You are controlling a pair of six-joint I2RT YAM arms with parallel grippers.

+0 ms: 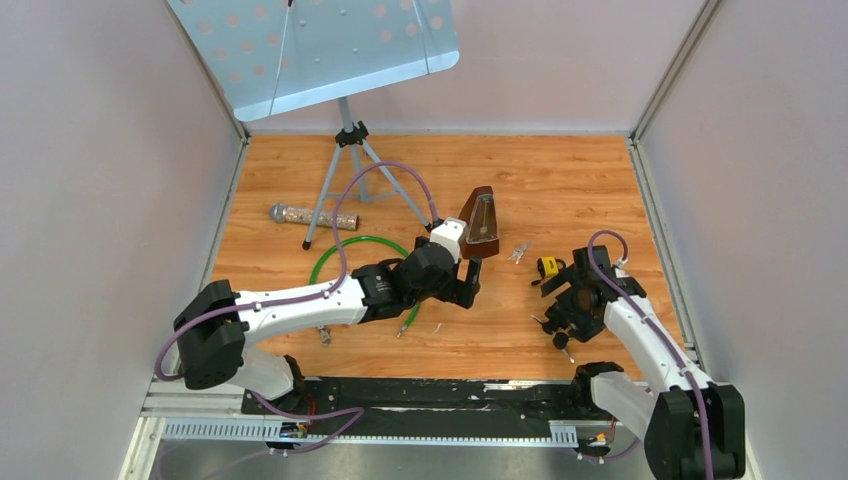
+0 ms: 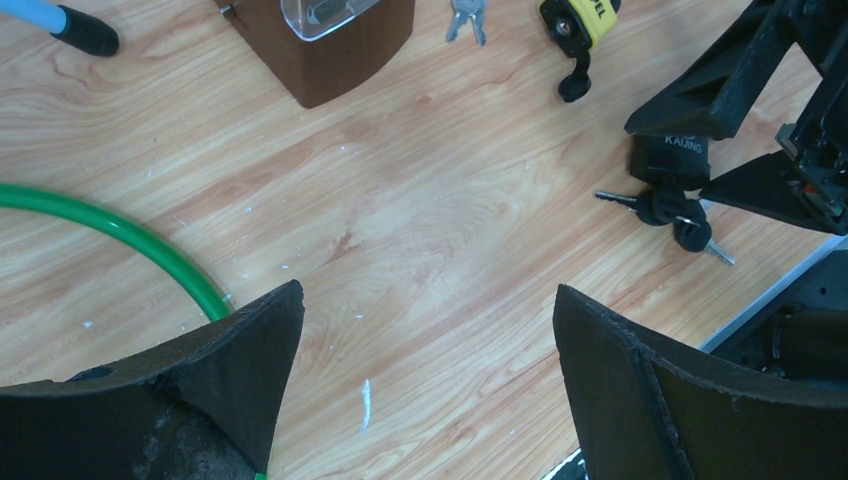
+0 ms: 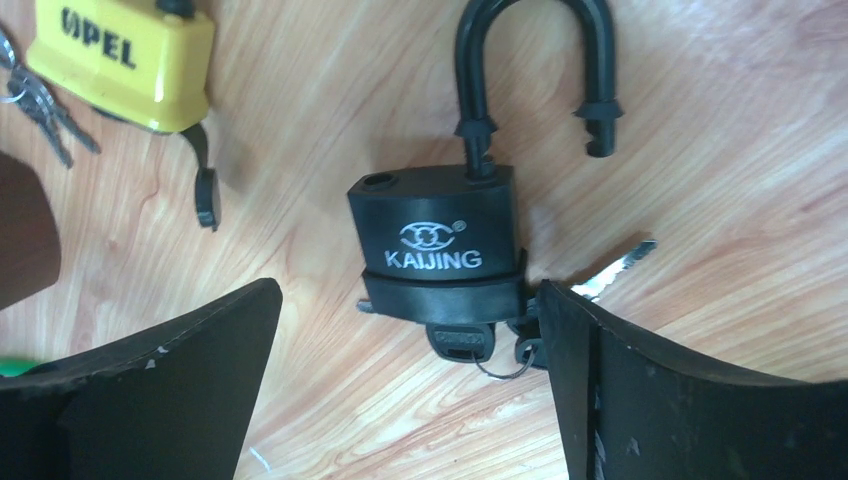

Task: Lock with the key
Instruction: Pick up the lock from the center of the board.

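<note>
My right gripper next needs to grab the padlock's body across its narrow sides to hand the black padlock to my left gripper. The padlock's KAIJING side should stay free.
A black KAIJING padlock (image 3: 435,245) lies flat on the wood table with its shackle (image 3: 530,60) sprung open. A black-headed key (image 3: 460,338) sits in its underside, and a spare key (image 3: 610,270) on the same ring lies to the right. My right gripper (image 3: 410,310) is open and empty, with its fingers either side of the lock's key end, just above the table. It also shows in the top view (image 1: 556,318). My left gripper (image 2: 428,300) is open and empty over bare wood at table centre (image 1: 470,285). From there the padlock (image 2: 668,155) and its keys (image 2: 665,208) show at the right.
A yellow OPEL padlock (image 3: 125,60) and a bunch of silver keys (image 3: 35,100) lie just left of the black lock. A brown metronome (image 1: 480,222), a green hoop (image 1: 345,255), a music stand tripod (image 1: 345,160) and a microphone (image 1: 300,214) stand or lie further left.
</note>
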